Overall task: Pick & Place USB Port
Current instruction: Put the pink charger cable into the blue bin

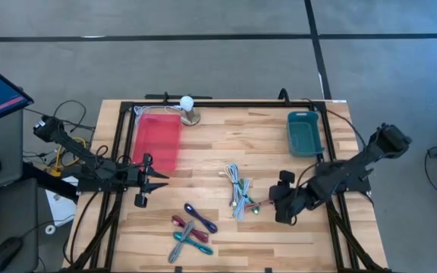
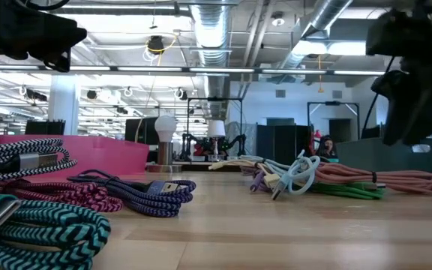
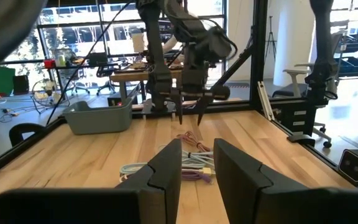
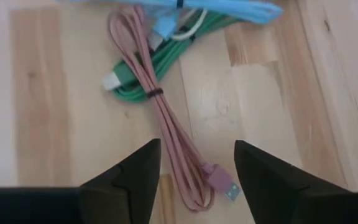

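The pink cable needs to go in the teal bin (image 1: 303, 134). My right gripper will next grab the cable's parts between the black tie and the USB plug for that.
A bundle of thin cables, pink, green and light blue (image 1: 239, 193), lies at the table's middle. It also shows in the low view (image 2: 313, 176). My right gripper (image 1: 283, 203) hovers open just right of it. In the right wrist view its fingers (image 4: 197, 180) stand on either side of the pink cable (image 4: 173, 130), close to that cable's USB plug (image 4: 225, 188), and touch nothing. My left gripper (image 1: 149, 189) is open and empty at the table's left; its fingers show in the left wrist view (image 3: 197, 168).
A red tray (image 1: 158, 140) sits at the far left and a teal bin (image 1: 304, 133) at the far right. Several braided cables (image 1: 192, 227) lie near the front edge. A light bulb on a stand (image 1: 188, 108) is at the far edge.
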Robot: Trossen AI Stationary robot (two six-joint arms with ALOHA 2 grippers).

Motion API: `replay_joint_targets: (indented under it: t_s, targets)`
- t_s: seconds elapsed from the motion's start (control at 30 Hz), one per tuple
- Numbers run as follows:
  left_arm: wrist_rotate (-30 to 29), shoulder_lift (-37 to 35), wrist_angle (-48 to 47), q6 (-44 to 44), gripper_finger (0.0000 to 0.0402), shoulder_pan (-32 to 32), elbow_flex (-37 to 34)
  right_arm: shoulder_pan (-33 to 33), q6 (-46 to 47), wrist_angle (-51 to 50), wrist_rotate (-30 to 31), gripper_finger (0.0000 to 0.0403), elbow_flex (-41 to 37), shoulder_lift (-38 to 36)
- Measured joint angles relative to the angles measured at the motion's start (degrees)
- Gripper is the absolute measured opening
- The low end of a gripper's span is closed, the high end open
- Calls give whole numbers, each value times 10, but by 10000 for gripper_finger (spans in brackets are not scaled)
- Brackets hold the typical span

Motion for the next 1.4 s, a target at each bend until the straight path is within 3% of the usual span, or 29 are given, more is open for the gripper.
replay_joint_targets:
  t_s: [0.57,0.73,0.9,1.1,1.4]
  targets:
    - [0,0,0,0,94,0,0,0,19,35,-30,145,0,101]
    - [0,2,0,0,94,0,0,1,19,41,-27,95,0,104]
    - [0,9,0,0,94,0,0,1,19,41,-32,13,0,87]
    - [0,15,0,0,94,0,0,1,19,49,-16,7,0,48]
    - [0,15,0,0,94,0,0,0,27,-31,120,4,0,-78]
